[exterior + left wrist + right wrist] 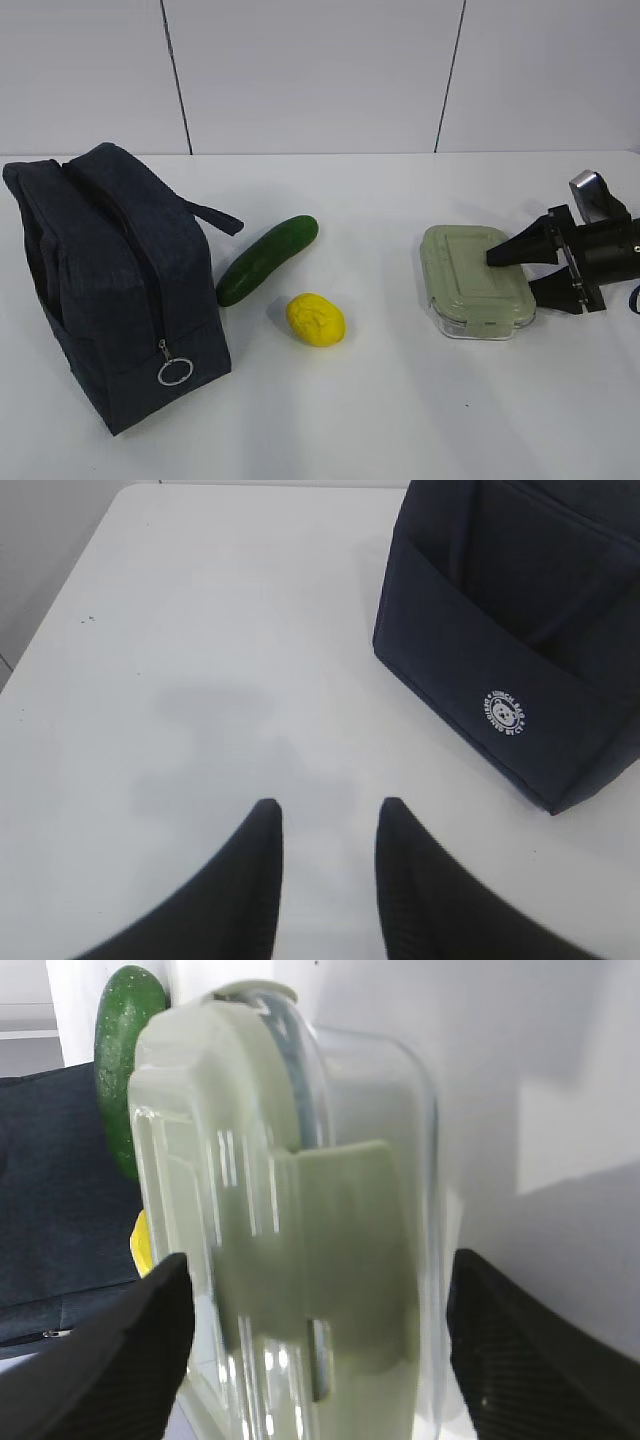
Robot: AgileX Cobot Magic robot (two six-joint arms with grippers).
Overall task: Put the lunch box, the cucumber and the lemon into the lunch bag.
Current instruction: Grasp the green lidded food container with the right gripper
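Note:
The lunch box is next. Its lid (463,262) lies flat and is wider than my open fingers, so my right gripper needs to grab the lunch box by its thin side edge (518,272).
The lunch box (472,280), clear with a pale green clip lid, lies flat at the right of the table. My right gripper (512,272) stands open astride its right end, one finger over the lid and the other by the glass base (320,1260). A thin gap shows on the glass side. The dark green cucumber (267,259) and the yellow lemon (315,319) lie mid-table. At the left stands the navy lunch bag (120,280). My left gripper (327,805) is open and empty over bare table, left of the bag (520,630); the exterior view does not show it.
The bag's metal ring pull (175,372) hangs low on its front corner. A strap end (215,217) sticks out toward the cucumber. The white table (400,420) reaches back to a panelled wall. In the left wrist view the table's edge (60,600) runs along the left.

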